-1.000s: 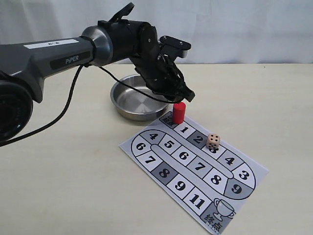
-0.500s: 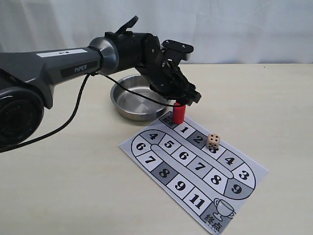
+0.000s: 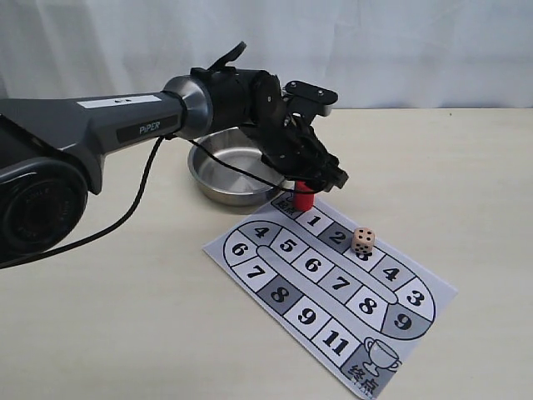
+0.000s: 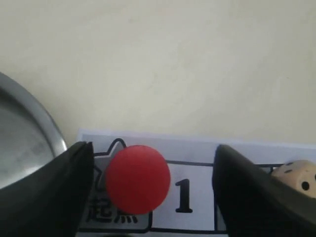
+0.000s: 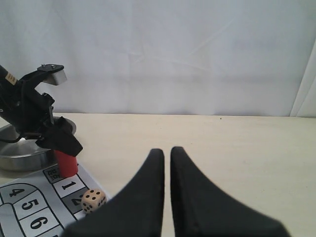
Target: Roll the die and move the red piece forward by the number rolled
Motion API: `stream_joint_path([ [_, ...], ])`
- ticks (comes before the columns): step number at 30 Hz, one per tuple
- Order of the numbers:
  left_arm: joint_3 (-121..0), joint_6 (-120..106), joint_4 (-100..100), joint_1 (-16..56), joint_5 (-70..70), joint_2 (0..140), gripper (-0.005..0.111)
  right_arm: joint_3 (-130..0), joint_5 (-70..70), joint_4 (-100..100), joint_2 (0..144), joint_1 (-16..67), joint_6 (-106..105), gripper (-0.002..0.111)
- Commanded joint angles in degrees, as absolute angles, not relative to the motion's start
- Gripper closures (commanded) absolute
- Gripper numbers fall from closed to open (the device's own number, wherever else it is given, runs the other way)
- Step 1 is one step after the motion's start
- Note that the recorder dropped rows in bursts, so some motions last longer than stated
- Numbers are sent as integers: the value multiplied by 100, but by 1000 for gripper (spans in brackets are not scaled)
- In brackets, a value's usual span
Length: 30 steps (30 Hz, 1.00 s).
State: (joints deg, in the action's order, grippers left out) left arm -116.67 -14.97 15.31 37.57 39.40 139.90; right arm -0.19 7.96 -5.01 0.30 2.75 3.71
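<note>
My left gripper should next grab the red piece by its round top [image 3: 304,187]. Then the red piece can move forward along the numbered track [image 3: 337,236] by the roll.
The red piece [image 3: 305,199] stands upright on the start square at the far end of the printed board [image 3: 275,287]. My left gripper [image 3: 317,177] has come down over it and is open. In the left wrist view the red piece [image 4: 138,178] sits between the two fingers of the left gripper [image 4: 153,147], close to one finger and well clear of the other, touching neither. The die [image 3: 363,241] rests on the board by squares 2 and 3, and also shows as the die [image 5: 93,200]. My right gripper [image 5: 167,150] hovers off the board, shut and empty.
A steel bowl [image 3: 218,173] stands just behind the start square, close to the left arm. The numbered track runs from 1 to 11 toward a trophy square [image 3: 372,363]. A white curtain backs the table.
The left gripper has moved down and to the right, from above the red piece to around its top, and its jaws have opened wider. Die and piece have not moved.
</note>
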Motion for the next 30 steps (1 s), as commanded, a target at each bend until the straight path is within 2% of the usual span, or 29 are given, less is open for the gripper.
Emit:
stream_joint_path([
  [1,-11674,-1521,1558,3769,3822,14094,42,0,778,-498,0,258,373,104],
  [25,-11674,-1521,1359,3769,3846,14126,42,0,778,-498,0,258,373,104],
  [28,-11674,-1521,1268,3769,3861,14126,47,0,778,-498,0,258,373,104],
  [30,-11674,-1521,1268,3769,3873,14126,56,0,778,-498,0,258,373,104],
])
